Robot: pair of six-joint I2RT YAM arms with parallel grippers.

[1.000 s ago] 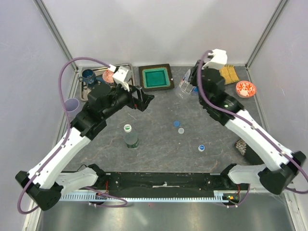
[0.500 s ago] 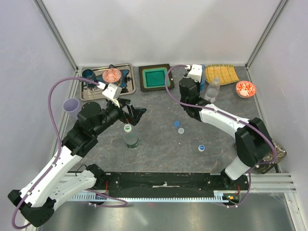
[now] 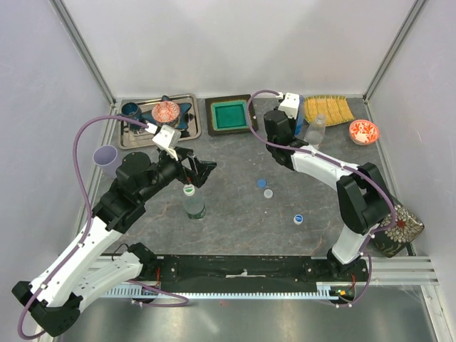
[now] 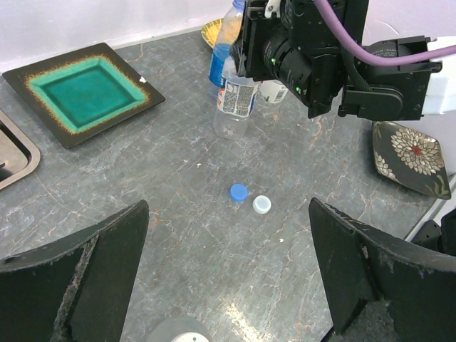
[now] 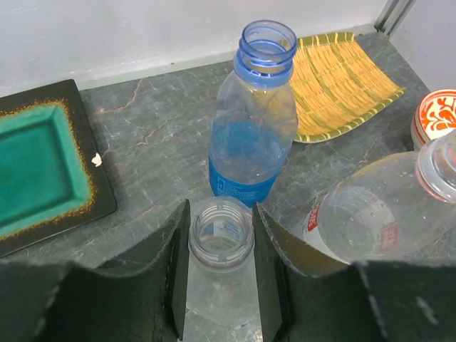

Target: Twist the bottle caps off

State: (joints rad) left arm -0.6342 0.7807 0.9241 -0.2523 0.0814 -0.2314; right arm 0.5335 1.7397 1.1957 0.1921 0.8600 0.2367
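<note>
The clear bottle's base is on the flat table beside the blue-tinted bottle (image 5: 253,135) and the bottle would stay upright, so my right gripper needs to release it.
My right gripper (image 5: 221,246) is shut on the neck of an uncapped clear bottle (image 5: 219,285); in the top view this gripper (image 3: 276,134) hides the bottle. An uncapped blue-tinted bottle (image 5: 253,135) stands just behind it, and another clear bottle (image 5: 377,214) is to its right (image 3: 315,130). My left gripper (image 4: 228,285) is open and empty, just above the green-label bottle (image 3: 193,206), which has its green-and-white cap (image 3: 189,189) on. A blue cap (image 3: 262,182), a grey-white cap (image 3: 268,193) and a blue-and-white cap (image 3: 298,219) lie loose on the table.
A teal square plate (image 3: 231,114) and a metal tray (image 3: 187,100) holding a red-patterned bowl (image 3: 165,111) are at the back. A lilac cup (image 3: 107,155) is at the left. A yellow mat (image 3: 331,108), a red bowl (image 3: 364,131) and a floral dish (image 3: 400,221) are at the right.
The right arm folded inward and brought its gripper left and down to the bottles at the back. The left arm drew back from the plate towards the green-label bottle.
</note>
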